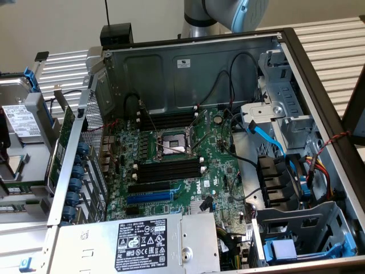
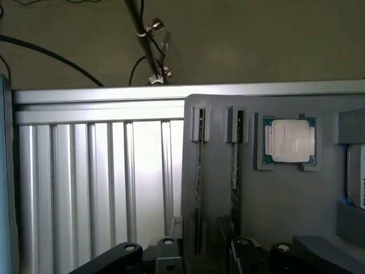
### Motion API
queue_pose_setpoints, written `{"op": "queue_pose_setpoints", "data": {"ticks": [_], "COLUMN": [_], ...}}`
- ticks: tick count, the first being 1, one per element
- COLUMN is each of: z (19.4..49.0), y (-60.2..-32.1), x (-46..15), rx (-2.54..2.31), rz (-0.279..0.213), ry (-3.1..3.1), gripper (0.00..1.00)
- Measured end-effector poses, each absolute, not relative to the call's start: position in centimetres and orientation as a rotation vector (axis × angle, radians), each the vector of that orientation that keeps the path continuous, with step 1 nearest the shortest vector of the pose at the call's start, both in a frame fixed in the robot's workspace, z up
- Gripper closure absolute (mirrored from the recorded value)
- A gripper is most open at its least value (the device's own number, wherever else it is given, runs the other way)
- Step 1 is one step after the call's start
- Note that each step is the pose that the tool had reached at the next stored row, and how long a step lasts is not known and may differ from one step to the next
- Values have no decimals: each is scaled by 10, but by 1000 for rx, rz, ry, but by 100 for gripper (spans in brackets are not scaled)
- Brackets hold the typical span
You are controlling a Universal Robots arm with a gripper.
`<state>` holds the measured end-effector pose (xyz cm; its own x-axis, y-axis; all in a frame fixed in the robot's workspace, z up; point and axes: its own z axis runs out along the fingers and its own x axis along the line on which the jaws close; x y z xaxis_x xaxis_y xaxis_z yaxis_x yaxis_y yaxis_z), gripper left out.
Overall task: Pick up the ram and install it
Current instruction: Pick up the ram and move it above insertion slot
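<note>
My gripper picks up the ram by the bare middle part of its upper edge next, since the holder's end posts hug both ends of the ram.
Two ram sticks stand on edge in grooves of a grey holder, seen edge-on as thin dark strips: one ram stick and a second stick beside it. My gripper hovers over the holder's near end, open, its black links spread to either side of the first stick and not touching it. In the exterior view the open computer case shows the motherboard with empty black memory slots and a further pair on either side of the CPU socket.
A CPU chip sits in a pocket of the holder. Ribbed aluminium table lies beside it. Inside the case are a blue expansion slot, a power supply, loose cables and drive cages. The arm stands behind the case.
</note>
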<state>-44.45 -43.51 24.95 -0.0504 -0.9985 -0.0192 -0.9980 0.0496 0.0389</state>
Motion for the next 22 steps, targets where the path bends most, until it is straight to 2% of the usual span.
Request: {"op": "queue_pose_setpoints", "data": {"ticks": [22], "z": [212], "y": [-434], "x": [-447], "rx": [2156], "rz": [-66], "ry": [-2267], "gripper": [64]}}
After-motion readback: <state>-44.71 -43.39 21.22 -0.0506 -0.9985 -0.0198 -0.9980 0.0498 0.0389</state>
